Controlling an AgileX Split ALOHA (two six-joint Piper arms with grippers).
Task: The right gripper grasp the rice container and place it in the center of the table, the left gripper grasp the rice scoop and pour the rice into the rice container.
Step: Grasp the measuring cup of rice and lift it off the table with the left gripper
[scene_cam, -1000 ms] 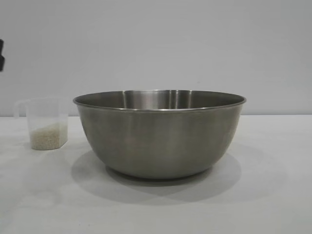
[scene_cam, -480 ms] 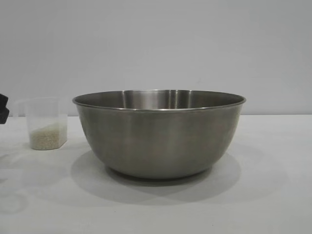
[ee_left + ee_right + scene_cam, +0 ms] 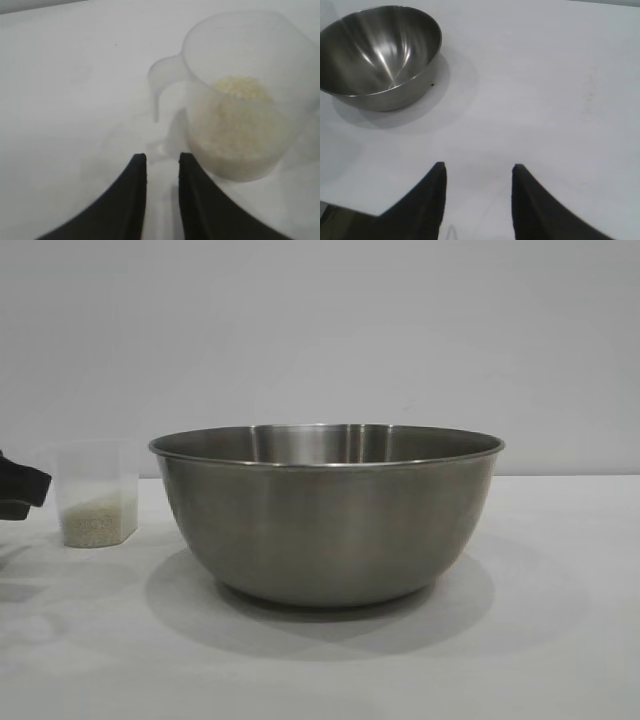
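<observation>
The robot's left gripper should next grab the rice scoop by its side handle [image 3: 166, 74], to pour the rice into the steel bowl.
The rice container [image 3: 327, 510], a large steel bowl, stands in the middle of the white table [image 3: 560, 640]; it also shows in the right wrist view [image 3: 380, 55], empty. The rice scoop [image 3: 95, 492], a clear plastic cup, stands left of the bowl with rice [image 3: 97, 518] in its bottom. In the left wrist view the scoop [image 3: 245, 100] is close, its handle [image 3: 162, 80] toward my left gripper [image 3: 162, 157], which is open with a narrow gap just short of the handle. The left gripper shows at the exterior view's left edge [image 3: 20, 490]. My right gripper [image 3: 478, 167] is open and empty, away from the bowl.
A plain grey wall stands behind the table. Bare tabletop lies right of the bowl [image 3: 545, 90] and in front of it.
The left gripper has come down and in from the exterior view's left edge toward the scoop. The bowl and scoop have not moved.
</observation>
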